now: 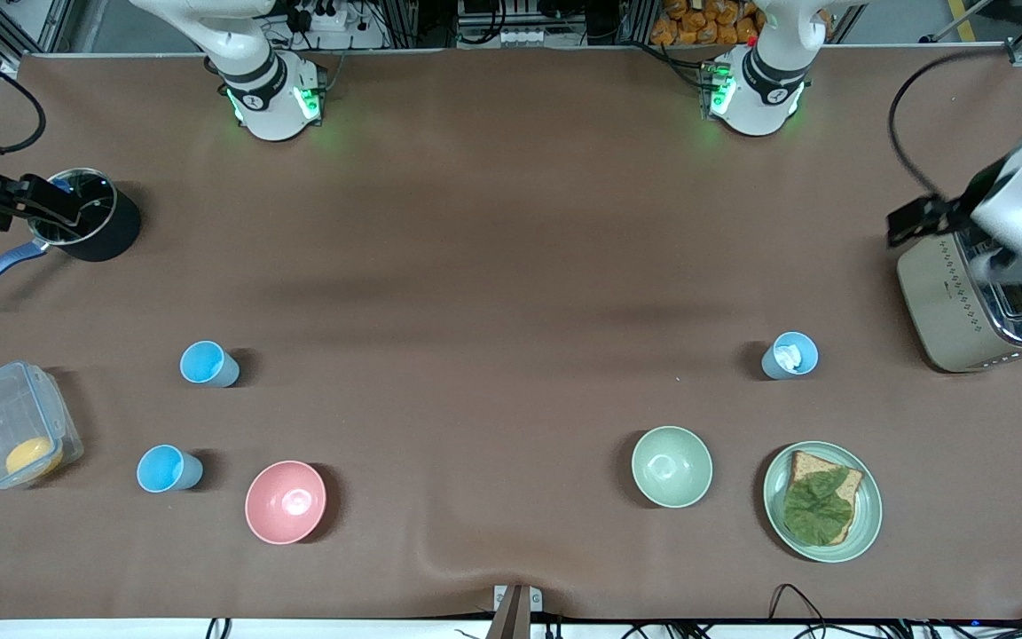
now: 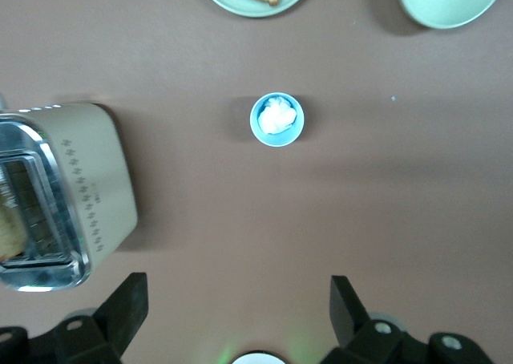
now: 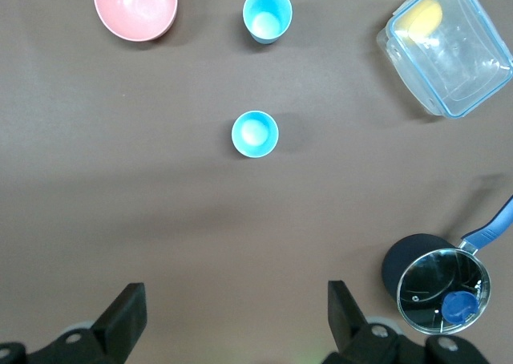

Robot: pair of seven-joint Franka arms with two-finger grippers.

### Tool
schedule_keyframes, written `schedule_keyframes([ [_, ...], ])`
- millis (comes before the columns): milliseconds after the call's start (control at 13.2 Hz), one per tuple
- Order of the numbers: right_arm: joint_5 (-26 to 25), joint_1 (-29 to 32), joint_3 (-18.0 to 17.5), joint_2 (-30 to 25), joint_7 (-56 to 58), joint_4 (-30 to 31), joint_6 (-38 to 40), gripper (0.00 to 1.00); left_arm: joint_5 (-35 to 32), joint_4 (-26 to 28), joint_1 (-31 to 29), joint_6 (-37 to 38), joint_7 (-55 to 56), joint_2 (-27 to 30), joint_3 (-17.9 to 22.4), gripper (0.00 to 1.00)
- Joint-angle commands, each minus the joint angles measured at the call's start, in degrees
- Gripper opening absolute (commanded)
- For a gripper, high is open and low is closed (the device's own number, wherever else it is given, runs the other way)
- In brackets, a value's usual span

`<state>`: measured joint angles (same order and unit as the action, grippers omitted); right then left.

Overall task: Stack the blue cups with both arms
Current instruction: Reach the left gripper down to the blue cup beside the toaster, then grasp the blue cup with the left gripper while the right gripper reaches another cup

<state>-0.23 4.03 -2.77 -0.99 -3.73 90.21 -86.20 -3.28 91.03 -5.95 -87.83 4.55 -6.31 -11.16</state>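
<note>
My left gripper is to grab the cup with white inside by its rim, so that the stacking can start.
Three light-blue cups stand upright on the brown table. Two are toward the right arm's end: one cup (image 1: 208, 364) (image 3: 255, 133) and a second cup (image 1: 167, 469) (image 3: 267, 14) nearer the front camera. The third cup (image 1: 790, 355) (image 2: 276, 119), toward the left arm's end, has something white inside. My right gripper (image 1: 41, 202) (image 3: 236, 312) hangs high over the table beside the pot, open and holding nothing. My left gripper (image 1: 917, 222) (image 2: 238, 300) is up in the air beside the toaster, also open and holding nothing.
A steel pot (image 1: 85, 217) with a blue handle and a clear lidded container (image 1: 10, 426) sit at the right arm's end. A toaster (image 1: 981, 302) stands at the left arm's end. Near the front edge are a pink bowl (image 1: 286, 501), a pale green bowl (image 1: 672, 466) and a plate (image 1: 866, 524) with bread and lettuce.
</note>
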Motion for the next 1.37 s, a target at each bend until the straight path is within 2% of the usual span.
schedule_keyframes([
  [0,0.06,-0.43,0.49,-0.6,-0.22,0.23,0.59,1.0,-0.67,4.31,-1.95,-6.71,0.28,-4.48,-0.53,1.0],
  [228,-0.03,0.1,0.49,0.89,0.57,0.32,1.55,1.0,-0.67,10.29,-3.27,-19.27,0.28,-11.06,-0.53,1.0],
  [379,-0.03,-0.34,0.4,2.39,0.66,0.06,10.04,1.0,-0.67,13.28,-3.97,-27.62,0.11,-14.85,-0.53,1.0],
  [455,-0.12,-0.69,0.31,3.18,0.48,0.14,12.18,1.0,-0.67,13.73,-4.06,-29.58,0.11,-16.52,-0.62,1.0],
  [910,-0.12,0.19,0.31,5.81,-0.04,0.32,13.6,1.0,-0.49,13.82,-4.15,-34.96,-0.15,-22.95,-0.62,1.0],
  [986,-0.12,0.36,0.4,6.17,0.04,0.32,14.13,1.0,-0.49,13.56,-4.15,-35.04,-0.76,-23.3,-0.62,0.97],
  [1062,-0.12,0.45,0.4,6.35,0.04,0.58,14.13,1.0,-0.49,13.47,-4.15,-35.13,-0.86,-23.74,-0.62,0.79],
  [1138,-0.12,0.8,0.49,6.7,-0.13,0.85,14.22,1.0,-0.49,13.56,-4.07,-36.18,-0.94,-24.18,-0.62,0.51],
  [1214,-0.12,1.32,0.4,6.7,-0.13,1.2,14.22,1.0,-0.49,13.73,-4.24,-37.14,-1.38,-24.36,-0.62,0.18],
  [1290,-0.12,1.59,0.4,7.05,-0.22,1.29,14.31,1.0,-0.41,13.65,-4.15,-37.5,-1.38,-25.06,-0.71,0.0],
])
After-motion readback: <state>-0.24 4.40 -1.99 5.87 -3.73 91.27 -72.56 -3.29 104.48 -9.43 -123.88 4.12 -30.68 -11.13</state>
